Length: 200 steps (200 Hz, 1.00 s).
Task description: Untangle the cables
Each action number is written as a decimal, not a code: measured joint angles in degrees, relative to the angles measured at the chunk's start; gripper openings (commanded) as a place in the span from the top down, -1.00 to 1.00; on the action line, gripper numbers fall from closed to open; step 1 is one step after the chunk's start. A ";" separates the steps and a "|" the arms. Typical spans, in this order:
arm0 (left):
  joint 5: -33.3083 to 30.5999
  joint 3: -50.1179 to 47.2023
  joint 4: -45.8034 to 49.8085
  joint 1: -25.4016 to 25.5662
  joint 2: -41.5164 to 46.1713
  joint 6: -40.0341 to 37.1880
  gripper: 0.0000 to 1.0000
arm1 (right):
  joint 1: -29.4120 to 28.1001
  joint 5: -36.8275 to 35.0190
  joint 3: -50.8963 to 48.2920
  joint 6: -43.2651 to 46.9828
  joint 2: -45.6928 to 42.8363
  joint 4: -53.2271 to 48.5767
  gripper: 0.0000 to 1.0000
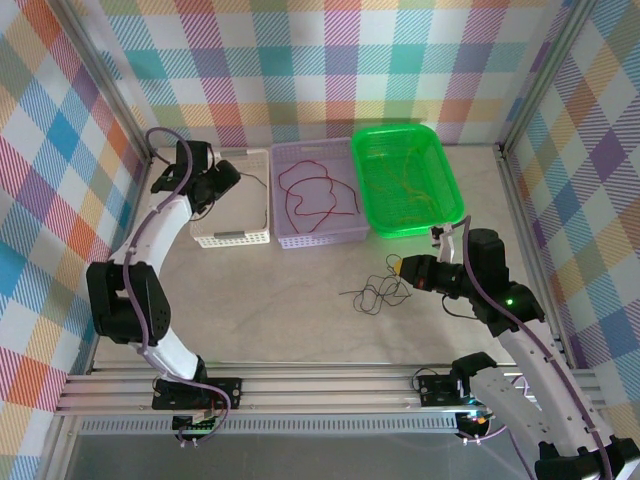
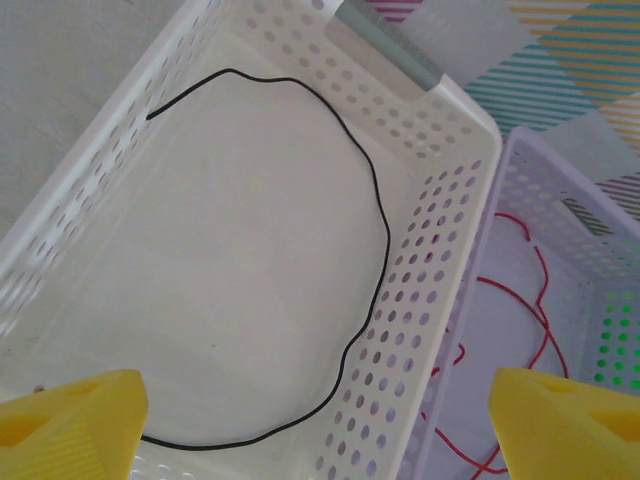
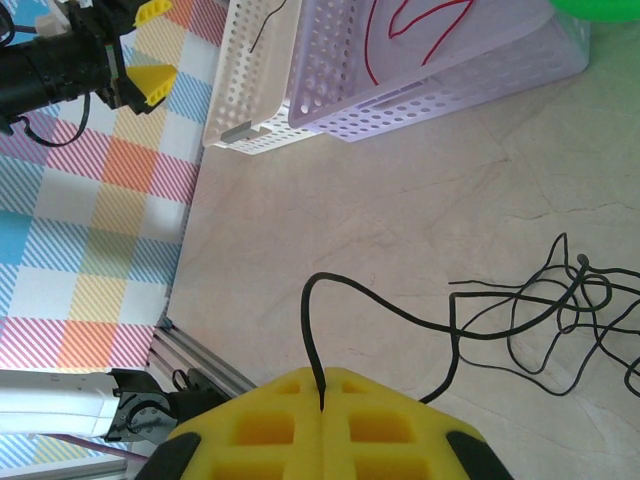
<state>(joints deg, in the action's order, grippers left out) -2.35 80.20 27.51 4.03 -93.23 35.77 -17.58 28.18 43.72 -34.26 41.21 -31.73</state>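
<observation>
My left gripper grabs the black cable's loop (image 1: 391, 257) beside my right gripper's fingers next, since the tangle then stays free to pull apart.
A loose tangle of black cables (image 1: 378, 293) (image 3: 560, 310) lies on the table in front of the baskets. My right gripper (image 1: 398, 268) (image 3: 322, 385) is shut on one black strand (image 3: 308, 320), which loops up from its pads and runs back into the tangle. My left gripper (image 1: 228, 175) (image 2: 315, 425) hangs open over the white basket (image 1: 232, 237) (image 2: 440, 170). A single black cable (image 2: 385, 240) curves along that basket's floor. Red cables (image 1: 315, 190) (image 2: 535, 300) lie in the lilac basket (image 1: 320, 240). Yellow-orange cables (image 1: 400, 185) lie in the green basket (image 1: 445, 175).
The three baskets stand side by side at the back of the table. Checked walls close in the left, right and back sides. An aluminium rail (image 1: 320, 385) runs along the near edge by the arm bases. Bare tabletop (image 1: 290, 310) lies left of the tangle.
</observation>
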 measured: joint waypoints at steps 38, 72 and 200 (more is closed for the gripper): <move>0.76 -4.44 -0.87 3.89 7.52 1.36 -0.77 | 0.02 1.25 0.09 -0.68 0.02 0.96 1.00; 4.66 -12.70 -7.52 14.71 14.56 2.49 -0.77 | 0.00 4.20 2.36 -1.01 1.14 2.43 1.00; 25.51 -34.77 -52.22 41.42 23.19 2.69 -0.74 | -0.07 20.59 6.86 -8.24 4.90 10.32 1.00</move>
<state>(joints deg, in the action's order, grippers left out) 23.16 45.43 -24.71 45.45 -70.04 38.46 -17.65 48.77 50.59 -42.50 46.11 -21.41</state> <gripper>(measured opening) 0.873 0.057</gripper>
